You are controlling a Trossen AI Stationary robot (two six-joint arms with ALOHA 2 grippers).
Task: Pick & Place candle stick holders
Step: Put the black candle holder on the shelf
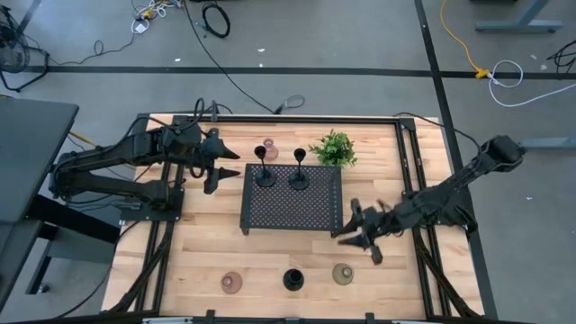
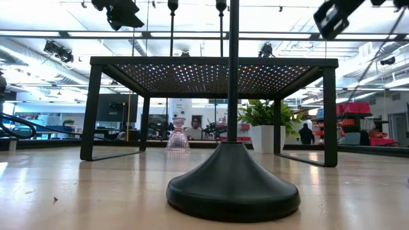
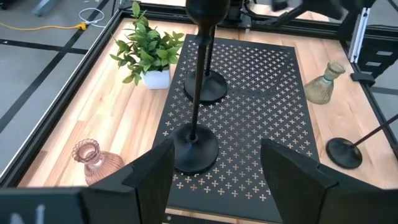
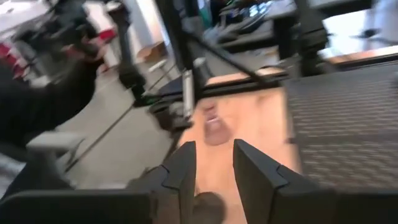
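Observation:
Next, my right gripper grips the black stemmed holder by its slim stem (image 1: 293, 280) to place it on the perforated tray (image 1: 297, 211).
Two slim black stemmed holders (image 1: 264, 175) (image 1: 299, 178) stand by their round bases on the black perforated tray (image 1: 297, 211). A pinkish holder (image 1: 269, 147) stands on the table behind the tray. Along the near edge stand a pinkish holder (image 1: 231, 283), a black stemmed one (image 1: 293, 280) and an olive one (image 1: 343, 274). My left gripper (image 1: 216, 168) is open and empty left of the tray; in its wrist view (image 3: 214, 177) the nearer black holder (image 3: 194, 147) stands ahead of the fingers. My right gripper (image 1: 360, 238) is open and empty, off the tray's near right corner.
A small leafy plant (image 1: 333, 148) in a white pot stands behind the tray's far right corner. The tray stands raised on legs (image 2: 91, 108). Bare wood lies between the tray and the near row of holders. The right wrist view is blurred.

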